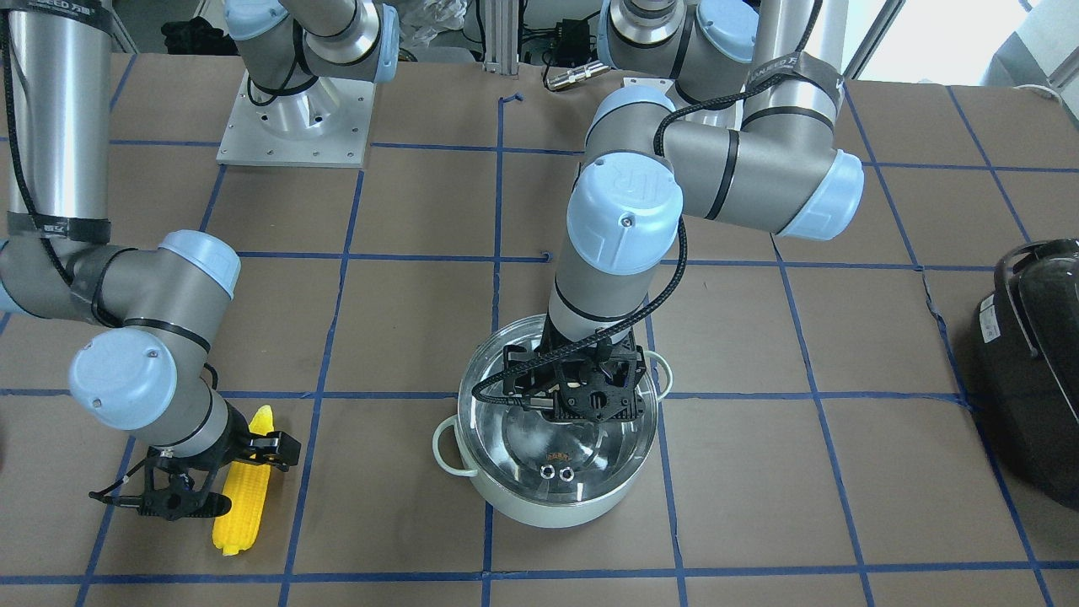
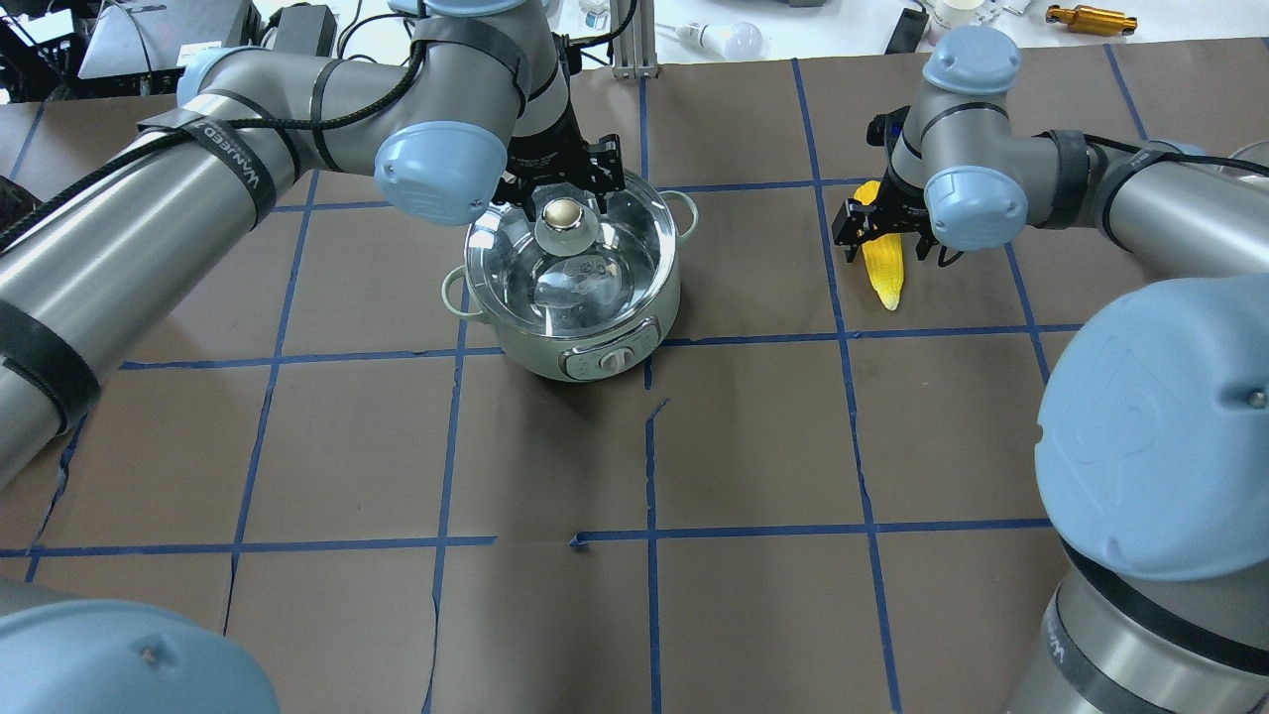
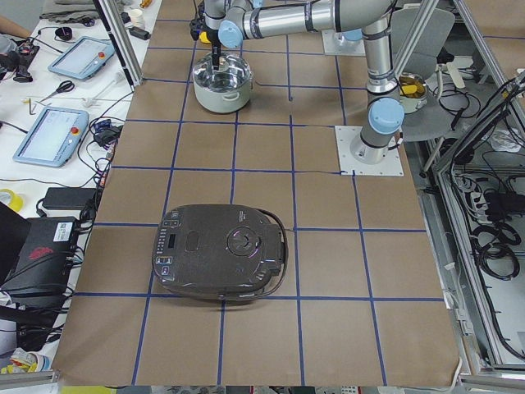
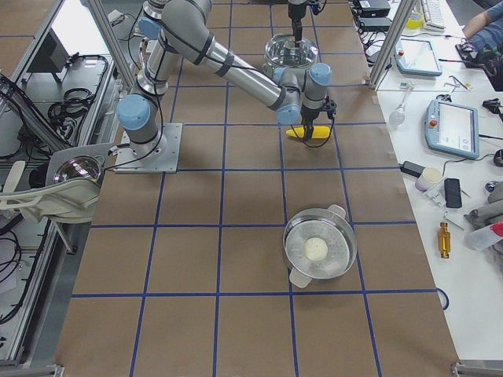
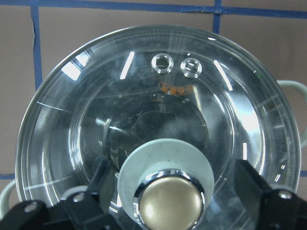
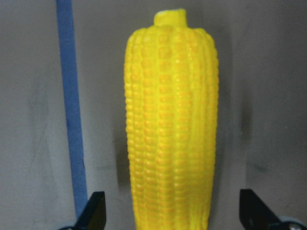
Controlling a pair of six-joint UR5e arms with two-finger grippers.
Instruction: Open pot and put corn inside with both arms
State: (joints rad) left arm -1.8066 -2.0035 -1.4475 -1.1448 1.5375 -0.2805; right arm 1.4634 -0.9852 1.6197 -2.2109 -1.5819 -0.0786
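The glass lid spreads far wider than the robot's open fingers, so the left gripper will next grab it by the beige knob (image 5: 169,201) to open the pot.
The pale mint-green pot (image 2: 595,342) stands mid-table with its glass lid (image 5: 158,110) on. My left gripper (image 2: 555,188) hangs over the lid, open. Its fingers (image 5: 261,191) stand on either side of the beige knob (image 5: 169,201) without touching it. The pot also shows in the front view (image 1: 548,506) under the left gripper (image 1: 582,396). The yellow corn (image 2: 882,268) lies flat on the table. My right gripper (image 2: 887,233) is low over it and open. Its fingertips (image 6: 96,213) straddle the cob (image 6: 170,120) with gaps on both sides.
A black appliance (image 3: 221,250) sits at the table's end on my left, also at the front view's right edge (image 1: 1033,362). An open steel pot (image 4: 318,250) stands toward my right end. The right arm's base plate (image 1: 295,126) is behind the corn.
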